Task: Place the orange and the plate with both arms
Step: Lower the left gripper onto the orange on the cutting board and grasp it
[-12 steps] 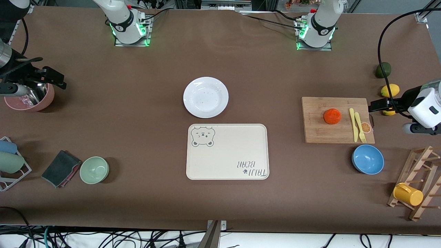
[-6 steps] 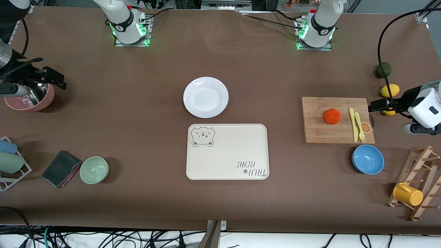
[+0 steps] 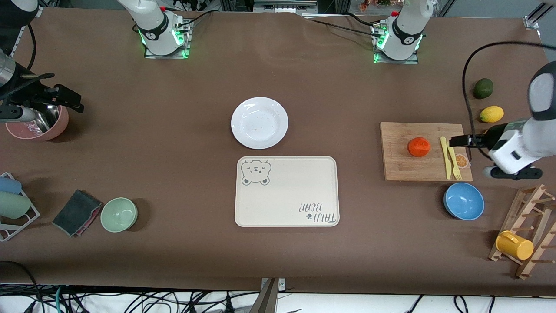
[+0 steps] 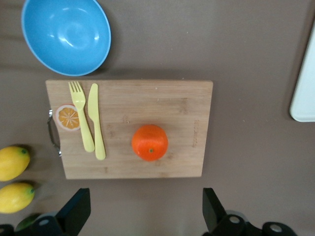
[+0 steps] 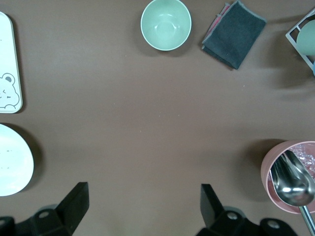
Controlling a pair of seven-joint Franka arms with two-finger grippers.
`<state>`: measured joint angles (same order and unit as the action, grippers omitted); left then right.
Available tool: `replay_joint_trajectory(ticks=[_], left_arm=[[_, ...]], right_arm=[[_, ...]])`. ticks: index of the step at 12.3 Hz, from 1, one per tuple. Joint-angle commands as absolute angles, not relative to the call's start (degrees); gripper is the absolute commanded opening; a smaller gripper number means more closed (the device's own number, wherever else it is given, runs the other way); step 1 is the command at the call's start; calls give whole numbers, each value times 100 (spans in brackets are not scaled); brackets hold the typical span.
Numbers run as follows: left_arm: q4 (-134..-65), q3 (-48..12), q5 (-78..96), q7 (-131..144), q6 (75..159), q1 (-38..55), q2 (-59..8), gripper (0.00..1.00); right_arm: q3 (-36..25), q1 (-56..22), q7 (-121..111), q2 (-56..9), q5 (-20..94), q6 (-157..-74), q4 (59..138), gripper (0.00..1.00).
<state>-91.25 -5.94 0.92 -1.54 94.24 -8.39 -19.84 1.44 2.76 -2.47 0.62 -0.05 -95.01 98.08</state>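
My left gripper will set the orange on the white plate (image 3: 259,122), so next it should grab the round sides of the orange (image 3: 418,146).
The orange (image 3: 418,146) sits on a wooden cutting board (image 3: 399,167) toward the left arm's end of the table; it also shows in the left wrist view (image 4: 149,142). The white plate (image 3: 259,122) lies mid-table, farther from the front camera than the cream bear tray (image 3: 286,191); its rim shows in the right wrist view (image 5: 12,160). My left gripper (image 3: 461,140) (image 4: 145,209) is open and empty over the board's fork-and-knife end. My right gripper (image 3: 71,99) (image 5: 142,204) is open and empty, waiting beside a pink bowl (image 3: 37,126).
A yellow fork and knife (image 3: 451,158) lie on the board. A blue bowl (image 3: 463,201), a lemon (image 3: 491,114), an avocado (image 3: 483,88) and a wooden rack with a yellow cup (image 3: 514,245) stand nearby. A green bowl (image 3: 118,214) and a dark cloth (image 3: 76,212) lie toward the right arm's end.
My left arm has swung toward the cutting board, so its gripper now hangs over the board's end and the lemon is uncovered. The right arm has not moved.
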Motion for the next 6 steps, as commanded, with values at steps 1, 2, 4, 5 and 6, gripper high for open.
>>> replay_joint_trajectory(ticks=[1,2,4,5,6], left_arm=[[-10446,-598,105,-53,10612,-879,-1609,100],[-10824,-598,105,69,11131,-862,-1574,100],[-11537,-606,79,386,12054,-818,-1573,100],[-11818,-615,-25,395,12468,-817,-1582,100],[-11978,-615,-148,396,12585,-817,-1617,100]], right_arm=[[167,299,-185,9,0,-9440,9694,100],[167,299,-185,9,0,-9439,9694,100],[167,299,-185,9,0,-9439,9694,100],[167,308,-185,9,0,-9439,9694,100],[167,308,-185,-9,0,-9439,9694,100]])
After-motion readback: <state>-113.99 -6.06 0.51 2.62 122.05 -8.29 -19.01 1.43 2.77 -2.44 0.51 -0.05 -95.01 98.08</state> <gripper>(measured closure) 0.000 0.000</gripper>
